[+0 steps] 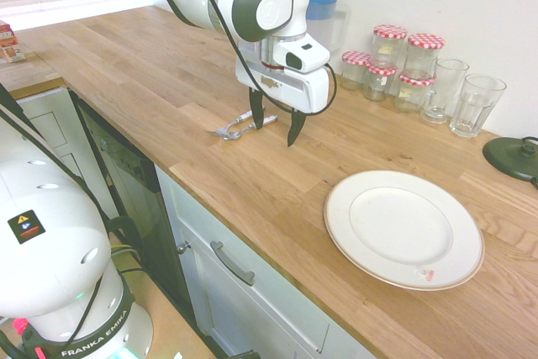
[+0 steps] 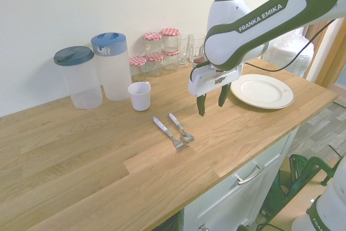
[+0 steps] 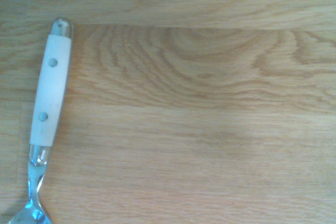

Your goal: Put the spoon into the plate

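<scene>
The spoon's bowl has the fork's head close beside it. My gripper should next take the spoon by its white handle, where the gripper's fingers have space.
The spoon, with a rounded silver bowl and a pale handle, lies flat on the wooden counter beside a fork. In the first exterior view the spoon lies just left of my fingers. My gripper hangs open and empty a little above the counter, to the right of the spoon and not touching it. The white plate sits empty further along the counter, its reddish mark toward the counter's front edge. The wrist view shows a white riveted cutlery handle; its head is cut off.
The fork lies on the spoon's far side from my gripper. A white cup and two plastic jugs stand by the wall. Jars with red checked lids and glasses line the wall behind the plate.
</scene>
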Available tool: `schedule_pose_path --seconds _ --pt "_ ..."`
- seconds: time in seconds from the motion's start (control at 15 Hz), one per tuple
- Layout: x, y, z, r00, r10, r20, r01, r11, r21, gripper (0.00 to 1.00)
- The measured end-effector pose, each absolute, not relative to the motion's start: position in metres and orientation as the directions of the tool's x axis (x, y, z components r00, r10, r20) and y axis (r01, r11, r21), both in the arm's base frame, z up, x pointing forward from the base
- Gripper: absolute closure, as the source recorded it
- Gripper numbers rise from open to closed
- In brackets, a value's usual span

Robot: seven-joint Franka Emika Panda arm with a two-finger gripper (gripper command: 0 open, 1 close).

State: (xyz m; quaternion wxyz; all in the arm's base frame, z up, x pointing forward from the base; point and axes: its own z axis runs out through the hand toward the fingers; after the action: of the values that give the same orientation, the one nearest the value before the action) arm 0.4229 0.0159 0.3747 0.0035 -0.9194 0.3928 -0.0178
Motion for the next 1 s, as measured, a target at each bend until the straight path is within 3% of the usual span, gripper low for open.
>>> schedule_pose_path --seconds 0.47,0.93,1.0 --pt "0.441 0.054 0.386 0.666 -0.744 0.051 -0.744 -0.667 -0.023 0.0" --pt "0.505 0.108 0.355 0.632 -0.774 0.034 -0.775 -0.631 0.022 0.0" --pt "0.51 0.112 0.349 0.628 -0.778 0.031 -0.778 -0.627 0.028 1.0"
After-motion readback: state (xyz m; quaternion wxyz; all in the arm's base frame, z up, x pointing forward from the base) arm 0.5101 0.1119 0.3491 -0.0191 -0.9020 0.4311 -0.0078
